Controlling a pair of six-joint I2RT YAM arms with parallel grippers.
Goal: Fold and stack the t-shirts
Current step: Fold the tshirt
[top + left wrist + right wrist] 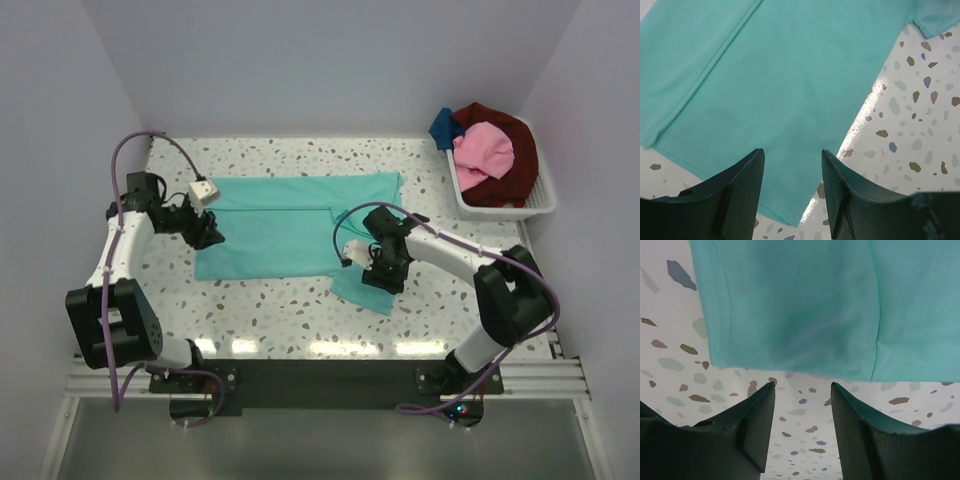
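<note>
My left gripper will next grab the teal-green t-shirt (290,225) by its near flat corner (200,275). Then the t-shirt's near side can be folded over its middle.
A teal-green t-shirt (290,225) lies spread flat across the middle of the table, one sleeve trailing toward the front right. My left gripper (212,232) hovers at the shirt's left edge. In the left wrist view it (792,155) is open, with a corner of the teal fabric (790,75) lying flat beneath the gap. My right gripper (383,275) sits at the trailing sleeve. In the right wrist view it (802,385) is open over bare speckled tabletop, and the sleeve's hem (800,305) lies just ahead of the tips. Pink (485,150), dark red (515,165) and blue (443,127) t-shirts are bunched in a basket.
The white slatted basket (500,211) stands at the back right corner against the wall. Grey walls close the table on the left, back and right. Both arm bases sit on the rail at the near edge.
</note>
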